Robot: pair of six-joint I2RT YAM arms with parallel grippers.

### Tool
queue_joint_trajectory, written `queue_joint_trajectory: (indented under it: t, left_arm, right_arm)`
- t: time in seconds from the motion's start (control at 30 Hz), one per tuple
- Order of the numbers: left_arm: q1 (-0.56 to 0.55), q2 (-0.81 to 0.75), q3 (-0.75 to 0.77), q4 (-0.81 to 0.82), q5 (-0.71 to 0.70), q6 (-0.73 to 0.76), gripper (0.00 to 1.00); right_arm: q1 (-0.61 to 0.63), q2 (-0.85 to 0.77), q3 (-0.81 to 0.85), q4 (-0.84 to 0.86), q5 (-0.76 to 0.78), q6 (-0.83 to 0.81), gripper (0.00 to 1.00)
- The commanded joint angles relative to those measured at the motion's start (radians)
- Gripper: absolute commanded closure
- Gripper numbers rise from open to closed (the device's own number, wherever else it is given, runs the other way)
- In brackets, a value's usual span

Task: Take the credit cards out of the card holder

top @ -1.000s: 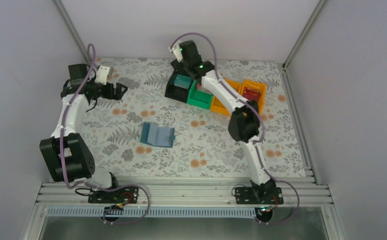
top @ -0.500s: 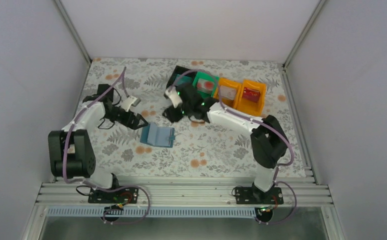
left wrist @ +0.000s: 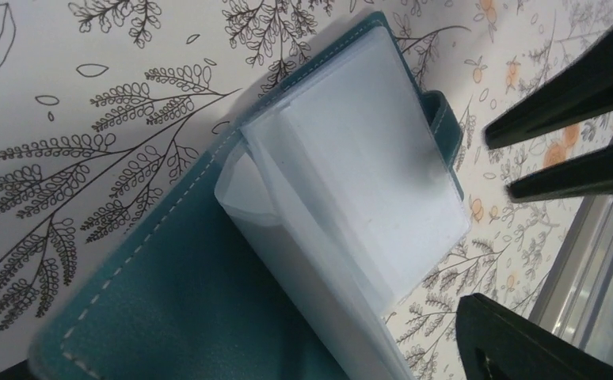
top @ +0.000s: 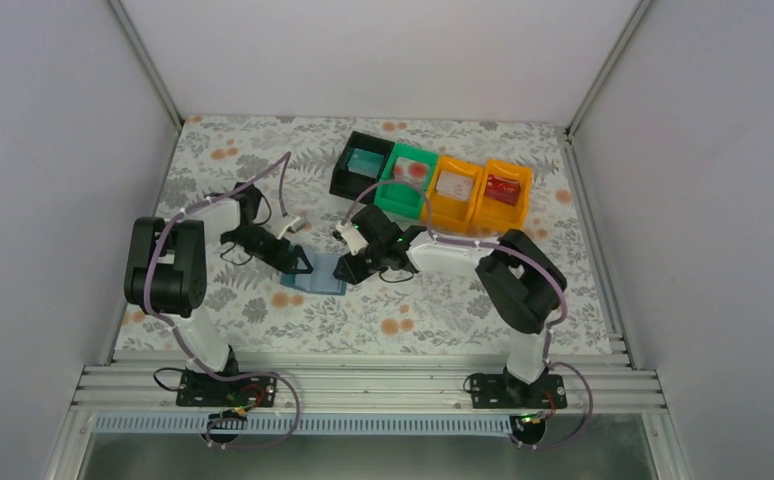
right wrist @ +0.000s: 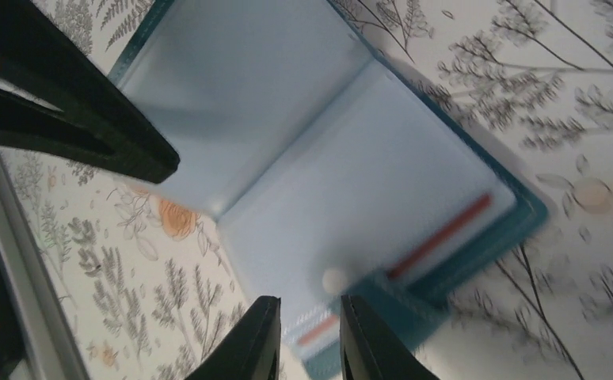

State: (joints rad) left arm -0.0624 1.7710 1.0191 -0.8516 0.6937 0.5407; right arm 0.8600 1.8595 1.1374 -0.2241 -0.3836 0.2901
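My left gripper closes on the card holder next, since my fingers reach down either side of the teal cover and pale sleeves.
The card holder lies open on the floral table, teal outside with pale clear sleeves inside. My left gripper stands open wide at its left edge; one finger shows beside the sleeves. My right gripper hovers over the holder's right edge, its jaws a narrow gap apart. A pale card with a red mark peeks out between them; contact is too blurred to judge. A red-edged card sits in a sleeve.
Four bins line the back: black with a teal card, green and orange with pale cards, a second orange with a red card. The left gripper's fingers cross the right wrist view.
Both arms came down to the card holder: the right from the black bin to its right edge, jaws narrowing; the left from the far left to its left edge.
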Motion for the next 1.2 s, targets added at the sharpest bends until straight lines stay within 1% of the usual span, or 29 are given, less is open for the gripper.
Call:
queue_joint_trajectory:
  t: [0.0,0.03,0.13,0.17,0.2,0.23,0.27,0.37,0.5,0.57,0.67,0.73,0.8,0.87,0.93,1.03,1.17]
  left_arm:
    - [-0.009,0.023,0.024,0.027,0.031,0.003,0.22]
    - [-0.011,0.028,0.026,0.025,0.036,0.004,0.32]
    - [-0.011,0.029,0.027,0.029,0.067,0.012,0.58]
    - [-0.011,0.03,0.026,0.038,0.086,0.012,0.69]
    - [-0.012,0.03,0.025,0.049,0.098,0.008,0.88]
    - [-0.011,0.03,0.027,0.058,0.103,0.002,0.96]
    - [-0.011,0.026,0.029,0.066,0.1,-0.001,0.97]
    - [-0.01,-0.047,0.04,0.091,0.085,0.007,0.98]
    - [-0.01,-0.236,0.083,0.133,0.077,0.023,0.98]
    - [-0.01,-0.329,0.114,0.142,0.115,0.038,0.98]
    - [-0.01,-0.435,0.17,0.119,0.233,0.067,0.98]
    - [-0.012,-0.473,0.233,0.075,0.318,0.089,0.98]
    - [-0.013,-0.488,0.298,0.021,0.376,0.1,0.98]
    - [-0.013,-0.5,0.349,-0.023,0.423,0.112,0.97]
    - [-0.013,-0.514,0.382,-0.057,0.471,0.124,0.98]
    - [-0.014,-0.528,0.425,-0.145,0.575,0.199,0.98]
    - [-0.014,-0.55,0.444,-0.146,0.602,0.162,0.97]
  right_arm:
    - [0.001,0.1,0.059,0.081,-0.052,0.016,0.8]
    - [0.001,0.111,0.066,0.085,-0.057,0.014,0.8]
    - [-0.003,0.117,0.074,0.101,-0.097,0.01,0.82]
    - [-0.005,0.107,0.074,0.107,-0.111,0.006,0.82]
    - [-0.007,0.089,0.072,0.113,-0.114,0.002,0.82]
    - [-0.012,0.065,0.067,0.12,-0.11,-0.002,0.81]
    - [-0.017,0.034,0.059,0.126,-0.096,-0.004,0.8]
    - [-0.032,-0.109,-0.014,0.19,-0.041,-0.02,0.68]
    - [-0.052,-0.359,-0.142,0.267,0.021,-0.094,0.58]
    - [-0.066,-0.488,-0.19,0.303,0.039,-0.122,0.5]
    - [-0.096,-0.641,-0.247,0.346,0.035,-0.165,0.39]
    - [-0.122,-0.718,-0.261,0.359,0.026,-0.186,0.32]
    - [-0.153,-0.789,-0.278,0.391,-0.018,-0.199,0.26]
    - [-0.174,-0.846,-0.296,0.429,-0.048,-0.201,0.19]
    - [-0.18,-0.87,-0.281,0.432,-0.077,-0.207,0.17]
    - [-0.181,-0.851,-0.235,0.412,-0.149,-0.198,0.15]
    - [-0.181,-0.811,-0.216,0.43,-0.194,-0.154,0.16]
